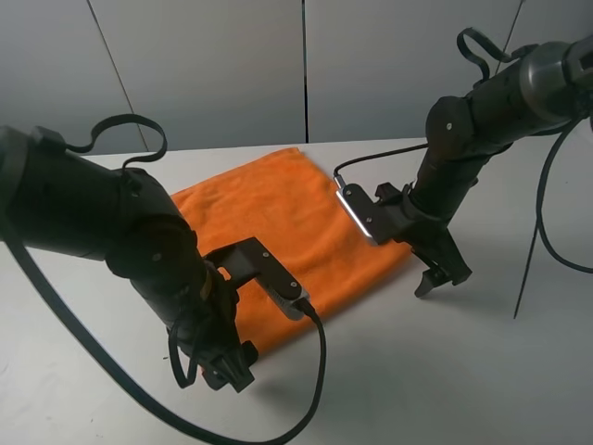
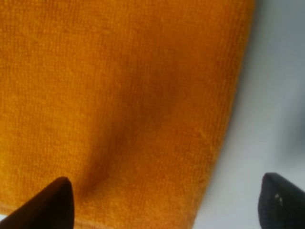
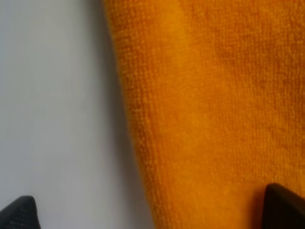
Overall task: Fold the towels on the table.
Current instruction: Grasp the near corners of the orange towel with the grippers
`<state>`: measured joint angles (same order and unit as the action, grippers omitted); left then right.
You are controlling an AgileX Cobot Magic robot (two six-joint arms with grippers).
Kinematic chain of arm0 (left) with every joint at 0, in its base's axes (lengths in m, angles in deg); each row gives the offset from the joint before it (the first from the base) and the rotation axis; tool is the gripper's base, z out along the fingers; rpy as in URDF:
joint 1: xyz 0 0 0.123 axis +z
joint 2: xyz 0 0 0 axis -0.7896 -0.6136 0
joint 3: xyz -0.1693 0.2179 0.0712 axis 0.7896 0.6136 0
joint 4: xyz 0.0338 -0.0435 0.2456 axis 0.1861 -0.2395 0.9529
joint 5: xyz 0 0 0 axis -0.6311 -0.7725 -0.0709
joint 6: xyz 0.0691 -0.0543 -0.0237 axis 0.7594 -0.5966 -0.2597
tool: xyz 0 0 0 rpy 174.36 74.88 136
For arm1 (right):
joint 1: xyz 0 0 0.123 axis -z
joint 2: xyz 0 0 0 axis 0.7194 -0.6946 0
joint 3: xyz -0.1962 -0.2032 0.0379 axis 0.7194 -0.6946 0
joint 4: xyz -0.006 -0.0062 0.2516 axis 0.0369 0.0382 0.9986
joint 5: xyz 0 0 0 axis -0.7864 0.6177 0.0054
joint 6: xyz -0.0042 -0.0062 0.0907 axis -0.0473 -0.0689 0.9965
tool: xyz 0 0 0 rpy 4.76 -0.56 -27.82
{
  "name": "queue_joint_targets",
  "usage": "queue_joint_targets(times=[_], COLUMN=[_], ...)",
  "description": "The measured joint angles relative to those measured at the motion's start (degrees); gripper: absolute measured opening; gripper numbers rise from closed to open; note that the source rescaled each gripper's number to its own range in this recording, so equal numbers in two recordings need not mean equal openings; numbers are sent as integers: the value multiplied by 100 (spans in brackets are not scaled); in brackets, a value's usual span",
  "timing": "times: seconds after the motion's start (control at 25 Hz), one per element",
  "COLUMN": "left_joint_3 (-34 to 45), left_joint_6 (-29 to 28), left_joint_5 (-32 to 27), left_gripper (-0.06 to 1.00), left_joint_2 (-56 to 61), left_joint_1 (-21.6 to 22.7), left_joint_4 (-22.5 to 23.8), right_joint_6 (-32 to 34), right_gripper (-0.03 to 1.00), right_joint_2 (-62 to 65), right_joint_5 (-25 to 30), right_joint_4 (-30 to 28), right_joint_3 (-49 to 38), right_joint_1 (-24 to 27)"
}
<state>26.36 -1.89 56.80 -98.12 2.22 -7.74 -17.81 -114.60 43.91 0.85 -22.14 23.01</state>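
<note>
My right gripper should close on the towel's edge [image 1: 397,266] [image 3: 151,205] now, because its fingers are on both sides of that edge, low beside the tabletop.
One bright orange towel [image 1: 287,227] lies flat on the white table [image 1: 445,371]; only this single cloth shows. My left gripper [image 1: 227,369] hangs low over the towel's near left corner. In the left wrist view the gripper [image 2: 167,210] is open, its dark fingertips [image 2: 52,205] straddling the towel [image 2: 119,105] edge, holding nothing. My right gripper [image 1: 443,276] hovers just off the towel's near right corner. In the right wrist view it [image 3: 151,214] stands open, with one tip over the table [image 3: 52,105] and the other over the towel [image 3: 214,95].
A grey panelled wall [image 1: 232,65] rises behind the table's far edge. Black cables [image 1: 306,389] trail from both arms over the tabletop. White table surface surrounds the towel on all sides.
</note>
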Motion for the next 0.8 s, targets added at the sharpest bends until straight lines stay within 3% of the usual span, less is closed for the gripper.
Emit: queue_joint_targets(times=[0.6,0.68,0.8], left_joint_3=[-10,-10,-10], left_joint_6=[-288,-313,-426], left_joint_5=[-14,-14,-14], left_gripper=[98,87,44], left_joint_2=[-443,-443,-456], left_joint_1=[-93,-102,-102], left_joint_4=[195,216,337], right_joint_6=[11,11,11], right_gripper=[100,90,55], right_joint_2=[0,0,0], right_joint_5=[-94,-94,-94], right_joint_4=[14,14,14], right_joint_3=[0,0,0], right_joint_1=[0,0,0])
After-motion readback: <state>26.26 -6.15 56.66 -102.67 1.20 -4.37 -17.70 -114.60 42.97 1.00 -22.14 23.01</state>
